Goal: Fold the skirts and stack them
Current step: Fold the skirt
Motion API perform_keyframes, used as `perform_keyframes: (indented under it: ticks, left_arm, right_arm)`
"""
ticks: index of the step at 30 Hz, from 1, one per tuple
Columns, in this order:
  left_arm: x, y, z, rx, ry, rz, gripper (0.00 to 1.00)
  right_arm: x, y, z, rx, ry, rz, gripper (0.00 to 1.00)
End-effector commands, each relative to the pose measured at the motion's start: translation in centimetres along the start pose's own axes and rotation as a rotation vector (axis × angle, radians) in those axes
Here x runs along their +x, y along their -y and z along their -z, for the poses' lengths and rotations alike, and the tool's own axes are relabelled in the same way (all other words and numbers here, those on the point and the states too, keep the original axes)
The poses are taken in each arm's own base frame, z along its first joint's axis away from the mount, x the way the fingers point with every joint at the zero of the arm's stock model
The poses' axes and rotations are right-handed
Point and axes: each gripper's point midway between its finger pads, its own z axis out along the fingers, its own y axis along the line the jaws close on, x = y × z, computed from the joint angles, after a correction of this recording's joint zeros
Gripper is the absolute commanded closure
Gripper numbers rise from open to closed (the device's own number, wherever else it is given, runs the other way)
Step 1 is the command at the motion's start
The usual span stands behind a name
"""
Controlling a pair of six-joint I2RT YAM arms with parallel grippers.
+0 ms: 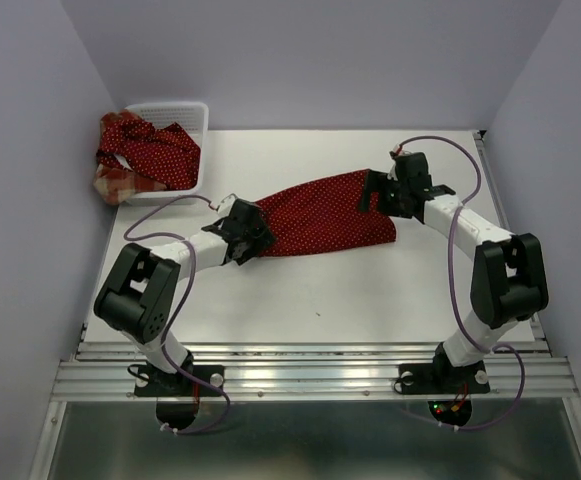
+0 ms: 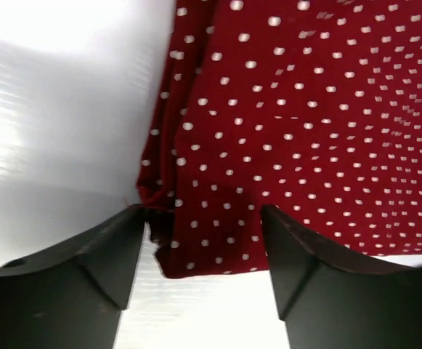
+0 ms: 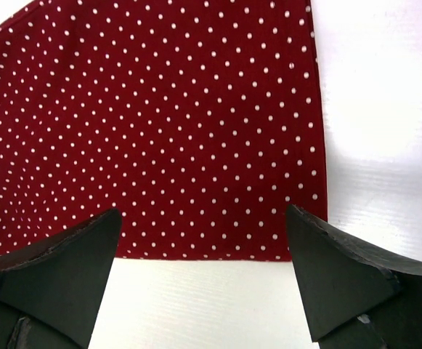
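Note:
Next, my left gripper grabs the dark red skirt by the middle of its narrow end (image 2: pixel 197 246), to fold that end over the skirt's wide end.
A dark red skirt with white polka dots (image 1: pixel 325 213) lies flat across the middle of the table. My left gripper (image 1: pixel 258 238) is at its narrow left end. In the left wrist view that gripper (image 2: pixel 203 251) is open, with a corner of the skirt (image 2: pixel 305 109) lying on the table between its fingers (image 2: pixel 102 258). My right gripper (image 1: pixel 376 194) is at the wide right end. The right wrist view shows it (image 3: pixel 203 254) open just off the straight edge of the skirt (image 3: pixel 160 123), holding nothing. A second polka-dot skirt (image 1: pixel 155 150) and a plaid one (image 1: pixel 110 186) lie bunched in the basket.
The white mesh basket (image 1: pixel 182 108) stands at the back left corner, with cloth spilling over its left side. The white table (image 1: pixel 320 290) shows bare in front of the spread skirt. Purple-grey walls close in the left, back and right sides.

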Motion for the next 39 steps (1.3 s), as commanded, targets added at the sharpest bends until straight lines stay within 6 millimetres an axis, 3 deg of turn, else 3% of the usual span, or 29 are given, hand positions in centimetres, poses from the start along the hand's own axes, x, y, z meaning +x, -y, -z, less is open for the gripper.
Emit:
perform_keyframes:
  ticks: [1, 3, 7, 11, 14, 21, 27, 30, 36, 39]
  left_arm:
    - [4.0, -4.5, 1.0, -0.147, -0.097, -0.005, 0.14]
    - [3.4, -4.1, 1.7, -0.132, -0.07, -0.015, 0.01]
    - [0.5, -2.5, 3.5, -0.09, 0.027, -0.05, 0.01]
    - [-2.2, -1.2, 3.3, -0.067, 0.09, -0.094, 0.01]
    - [-4.0, -0.3, 2.3, -0.068, 0.105, -0.138, 0.01]
    - [-6.0, 0.3, -0.9, -0.018, 0.064, -0.134, 0.01]
    - [-5.6, 1.0, -2.8, 0.017, 0.02, -0.199, 0.02]
    - [-4.8, 1.3, -3.7, 0.039, -0.012, -0.212, 0.13]
    - [-3.1, 0.9, -5.0, 0.045, -0.085, -0.229, 0.55]
    - [-2.8, 0.5, -4.9, 0.039, -0.089, -0.24, 0.64]
  right_arm:
    - [-2.2, -0.9, 1.5, -0.026, 0.107, 0.003, 0.0]
    - [-2.1, -1.2, 1.7, -0.043, 0.109, 0.018, 0.0]
    - [-2.7, -1.3, 1.9, -0.048, 0.123, 0.048, 0.0]
    - [-3.2, -1.2, 1.9, -0.038, 0.133, 0.062, 0.0]
    - [-3.1, -1.3, 1.9, -0.045, 0.129, 0.076, 0.0]
    - [-2.9, -1.4, 1.6, -0.055, 0.108, 0.098, 0.0]
    - [-2.7, -0.9, 1.0, -0.034, 0.101, 0.102, 0.0]
    - [-2.9, -0.9, 1.0, -0.029, 0.106, 0.102, 0.0]
    - [-3.1, -0.5, 1.2, -0.008, 0.117, 0.105, 0.0]
    - [-3.0, -0.6, 1.2, -0.015, 0.113, 0.104, 0.0]
